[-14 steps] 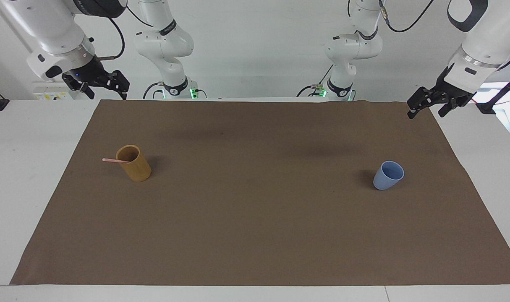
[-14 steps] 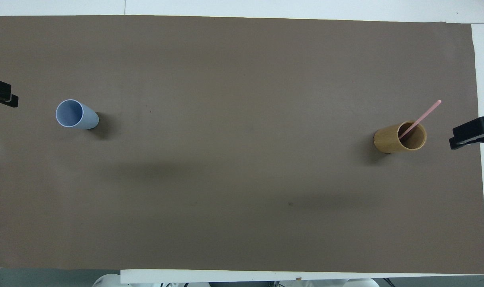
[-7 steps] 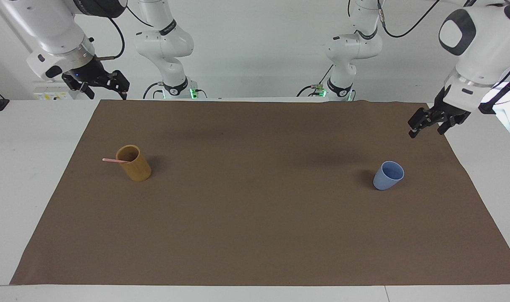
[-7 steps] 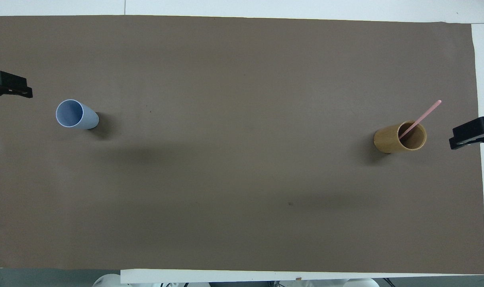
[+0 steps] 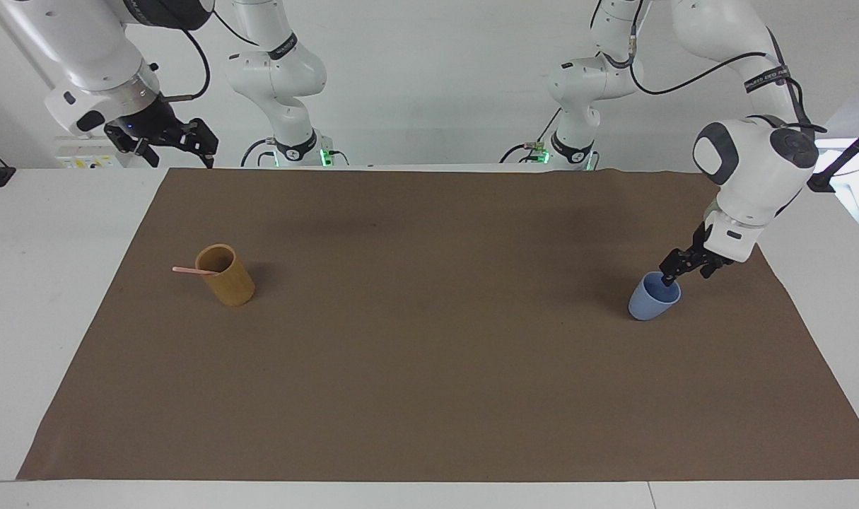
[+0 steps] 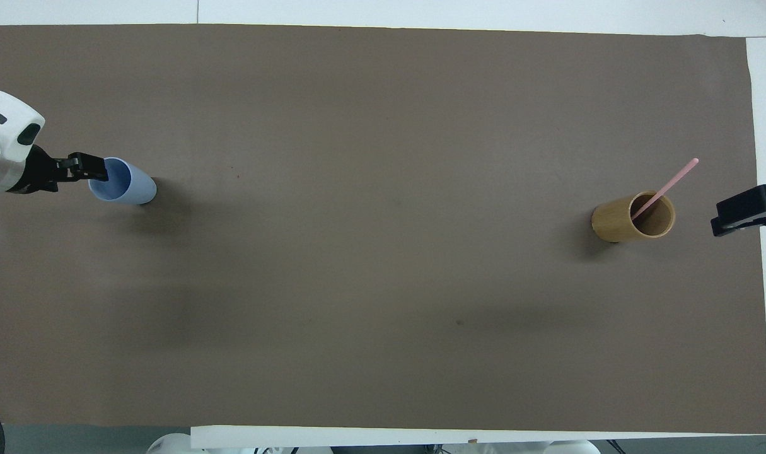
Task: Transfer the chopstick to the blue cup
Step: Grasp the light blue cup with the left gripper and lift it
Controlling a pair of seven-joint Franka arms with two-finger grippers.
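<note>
My right gripper grabs the pink chopstick by its upper end (image 6: 691, 165) next, to transfer it to the blue cup (image 6: 123, 181).
The blue cup (image 5: 648, 302) stands upright on the brown mat toward the left arm's end of the table; it also shows in the overhead view (image 6: 133, 186). My left gripper (image 5: 687, 276) is low at the cup's rim, open, with one fingertip (image 5: 669, 277) over the mouth; it shows in the overhead view (image 6: 92, 171) too. A pale pink chopstick (image 5: 187, 269) leans out of a tan-yellow cup (image 5: 231, 283) toward the right arm's end, as the overhead view (image 6: 669, 183) also shows. My right gripper (image 5: 178, 148) waits open and empty, raised over the mat's corner.
The brown mat (image 5: 429, 367) covers most of the white table (image 5: 47, 283). The tan-yellow cup (image 6: 616, 221) stands upright, about as far from the robots as the blue cup. The right gripper (image 6: 736, 217) hangs beside it at the mat's edge.
The left arm has swung down and in from the mat's corner until its gripper reached the blue cup's rim. The right arm, both cups and the chopstick have not moved.
</note>
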